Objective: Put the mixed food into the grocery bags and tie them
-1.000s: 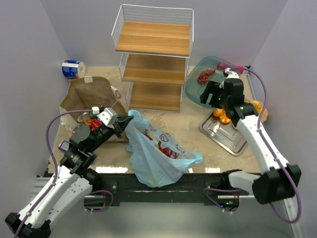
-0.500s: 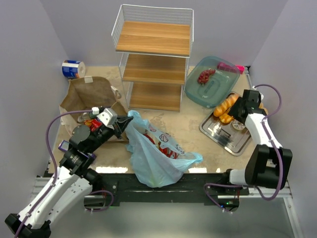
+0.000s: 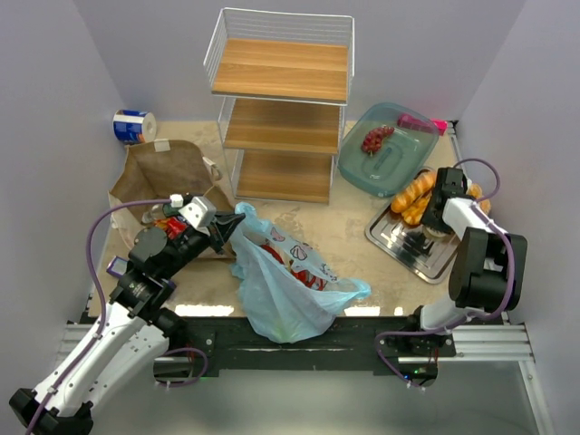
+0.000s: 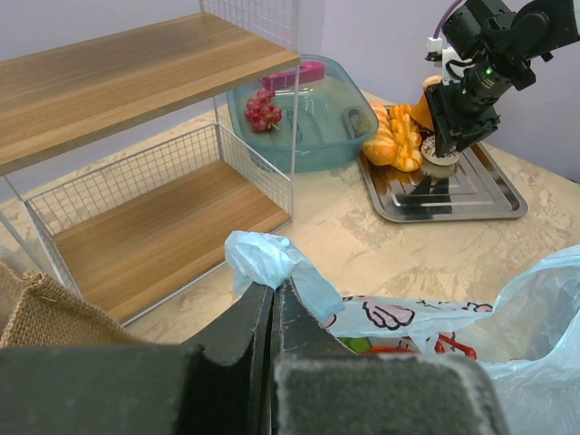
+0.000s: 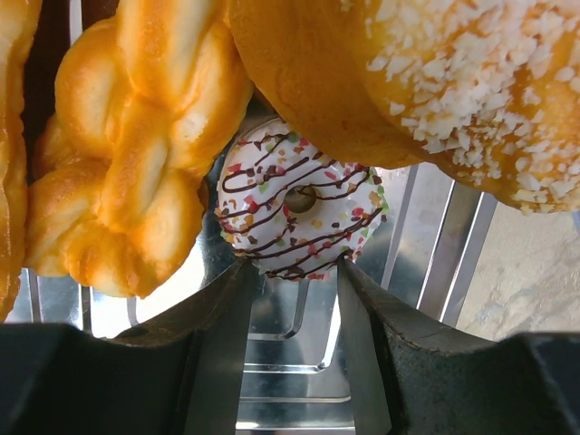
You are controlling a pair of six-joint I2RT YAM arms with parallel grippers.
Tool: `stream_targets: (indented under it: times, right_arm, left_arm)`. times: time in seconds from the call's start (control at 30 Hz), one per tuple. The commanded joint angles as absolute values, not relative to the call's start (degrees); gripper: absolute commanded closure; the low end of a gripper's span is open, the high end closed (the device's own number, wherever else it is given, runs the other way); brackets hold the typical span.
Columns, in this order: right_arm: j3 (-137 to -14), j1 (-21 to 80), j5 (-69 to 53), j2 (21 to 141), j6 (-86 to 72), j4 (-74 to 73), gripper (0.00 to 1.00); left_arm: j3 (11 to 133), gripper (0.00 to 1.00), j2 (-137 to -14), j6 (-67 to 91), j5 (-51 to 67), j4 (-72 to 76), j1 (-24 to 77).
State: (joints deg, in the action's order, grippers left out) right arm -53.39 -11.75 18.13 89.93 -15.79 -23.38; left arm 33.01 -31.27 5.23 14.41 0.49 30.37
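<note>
My right gripper would leave the doughnut on the metal tray if I lifted it now, because its fingers are apart at the near edge (image 5: pixel 297 257) of the doughnut (image 5: pixel 301 210).
My left gripper (image 3: pixel 227 234) is shut on a bunched edge of the light-blue plastic bag (image 3: pixel 290 285), also seen in the left wrist view (image 4: pixel 272 283). Red and green food (image 4: pixel 426 347) shows inside the bag. The brown burlap bag (image 3: pixel 168 168) stands open behind the left arm. My right gripper (image 3: pixel 436 227) points down over the metal tray (image 3: pixel 437 265). It is open, its fingertips (image 5: pixel 240 272) either side of the near edge of a white-iced sprinkled doughnut (image 5: pixel 301 210). Orange-brown breads (image 5: pixel 136 154) lie beside it (image 3: pixel 412 193).
A wire rack with wooden shelves (image 3: pixel 281 109) stands at the back centre. A teal see-through dish (image 3: pixel 385 172) with red grapes (image 3: pixel 373 138) sits behind the tray. A blue-and-white roll (image 3: pixel 134 125) is at the far left. A purple bar (image 3: pixel 116 265) lies by the left arm.
My right arm swung from above the teal dish to the tray and lowered onto the doughnut. The left gripper kept its hold on the blue bag.
</note>
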Motion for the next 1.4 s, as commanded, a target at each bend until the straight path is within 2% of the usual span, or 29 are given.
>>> stream_targets:
  times: [0.0,0.07,0.1,0.2,0.4,0.63,0.8,0.87,1.0,1.2,1.37]
  right_arm:
    - [-55.5,-12.0,18.6,90.1,-13.0,-18.7,0.55]
    - [-55.1,-12.1,17.4,90.6,-12.7,-18.1,0.53]
    - [-54.8,-12.1,16.2,90.7,-12.6,-18.0,0.48]
    - [-53.9,-12.1,15.6,90.0,-12.2,-17.1,0.42]
    - [-55.1,-12.0,16.8,92.1,-12.2,-17.0,0.44]
    - [-55.0,-12.0,20.4,95.5,-12.9,-17.5,0.56]
    - [-54.3,-12.0,21.6,95.1,-12.8,-17.3,0.78]
    - [-54.3,-12.0,21.6,94.4,-12.7,-17.1,0.81]
    - [-54.6,-12.0,19.2,92.1,-12.7,-17.7,1.0]
    - [-53.5,-12.0,15.2,80.9,-13.7,-21.4,1.0]
    - [-54.8,-11.9,6.8,71.0,-14.6,-26.2,1.0]
  left_arm:
    - [33.8,1.0,-31.4,6.0,14.9,1.1,30.0]
    - [33.8,1.0,-31.6,6.1,15.2,1.2,30.0]
    - [33.7,1.0,-31.6,6.0,15.3,1.2,29.9]
    - [33.7,1.0,-31.8,6.1,15.6,1.3,29.9]
    - [33.6,1.0,-32.0,6.2,16.1,1.5,30.0]
    - [33.6,1.0,-32.0,6.2,16.2,1.5,30.0]
    - [33.6,1.0,-32.1,6.2,16.3,1.6,30.0]
    - [33.5,1.0,-32.2,6.2,16.5,1.6,30.0]
    - [33.6,1.0,-32.2,6.2,16.6,1.6,29.9]
    - [33.5,1.0,-32.4,6.2,16.8,1.7,30.0]
    - [33.4,1.0,-32.4,6.2,17.1,1.8,30.0]
